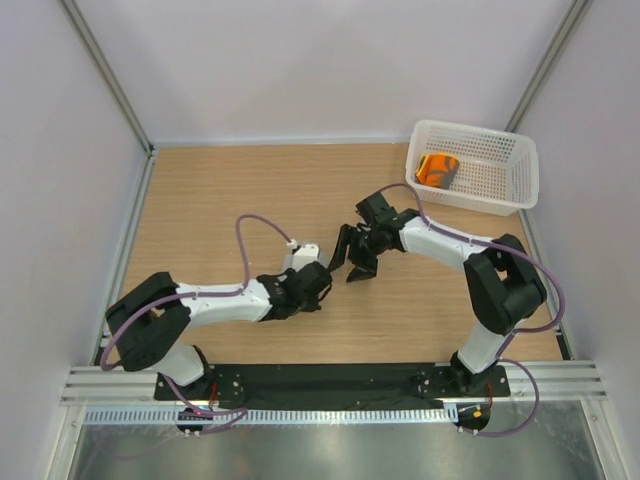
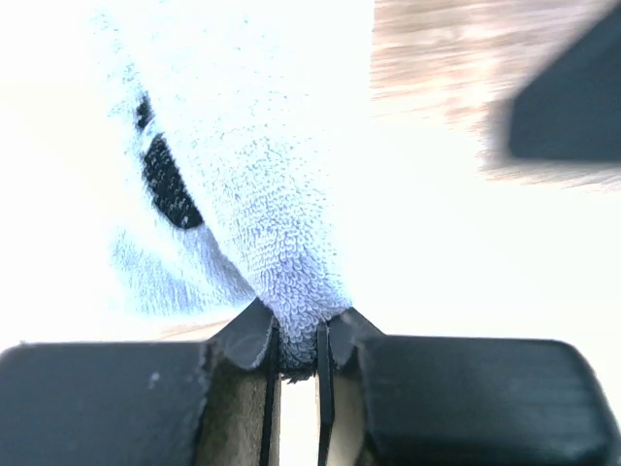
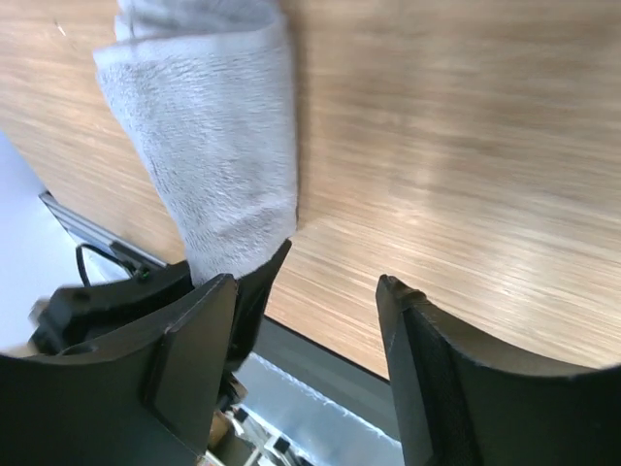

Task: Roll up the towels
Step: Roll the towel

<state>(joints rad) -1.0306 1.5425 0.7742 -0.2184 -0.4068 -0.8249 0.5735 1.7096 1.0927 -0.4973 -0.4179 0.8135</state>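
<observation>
The right gripper grabs the bunched grey towel across its body (image 1: 305, 258) (image 3: 215, 131) next, folds together, to lay it rolled in the basket.
The light-grey towel (image 1: 304, 256) is bunched up and hangs from my left gripper (image 1: 311, 274), just above the table's middle. In the left wrist view the jaws of my left gripper (image 2: 296, 335) are shut on a fold of the grey towel (image 2: 257, 175). My right gripper (image 1: 353, 260) is open and empty, just right of the towel. In the right wrist view my right gripper (image 3: 306, 291) has spread fingers, and the grey towel (image 3: 213, 146) hangs beyond its left finger. The orange towel (image 1: 437, 168) lies rolled in the basket.
The white perforated basket (image 1: 505, 185) stands at the back right corner of the wooden table (image 1: 220, 200). The two grippers are close together. A black strip and a metal rail run along the near edge (image 1: 330, 385).
</observation>
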